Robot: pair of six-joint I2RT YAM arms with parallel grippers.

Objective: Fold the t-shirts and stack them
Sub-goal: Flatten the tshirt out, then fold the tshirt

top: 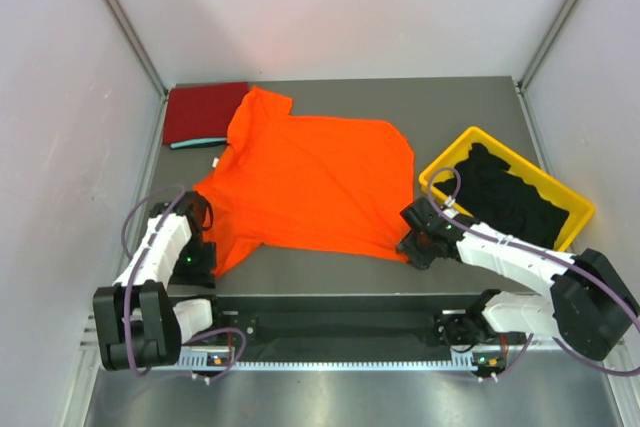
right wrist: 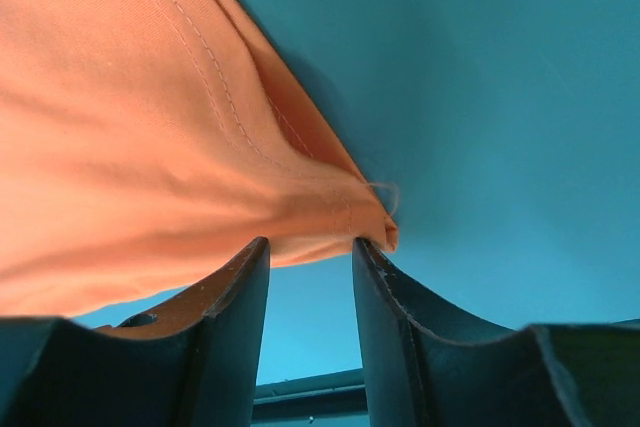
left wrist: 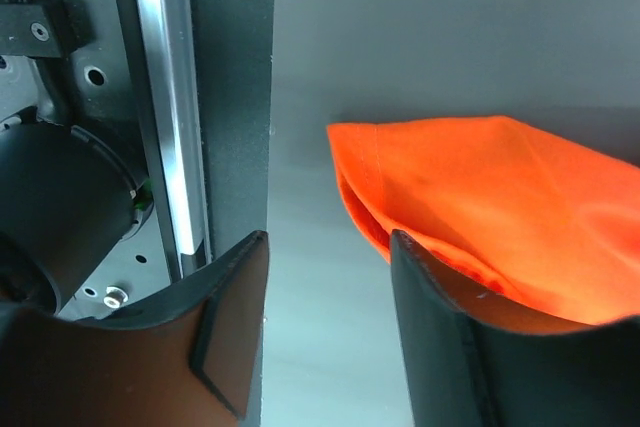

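Observation:
The left gripper should fold the near side of the t-shirt inward, so it should next grab the orange t-shirt's near sleeve corner [top: 219, 271] [left wrist: 347, 146], opposite the hem corner.
A bright orange t-shirt [top: 310, 182] lies spread flat across the middle of the table. A folded dark red t-shirt [top: 205, 112] lies at the back left, with a teal edge [top: 197, 143] showing under it. Black t-shirts [top: 510, 197] fill the bin. My left gripper [top: 203, 257] is low at the orange shirt's near left corner. In the left wrist view it [left wrist: 330, 277] is open, with bare table between the jaws and the orange cloth [left wrist: 490, 197] beyond the right finger. My right gripper [top: 412, 245] is open [right wrist: 310, 247] at the near right hem corner [right wrist: 375, 222], which rests at the fingertips.
A yellow plastic bin [top: 445, 162] stands at the right, just behind my right arm. A black rail [top: 330, 322] runs along the near edge between the arm bases and shows in the left wrist view [left wrist: 230, 97]. White walls close in the left, right and back.

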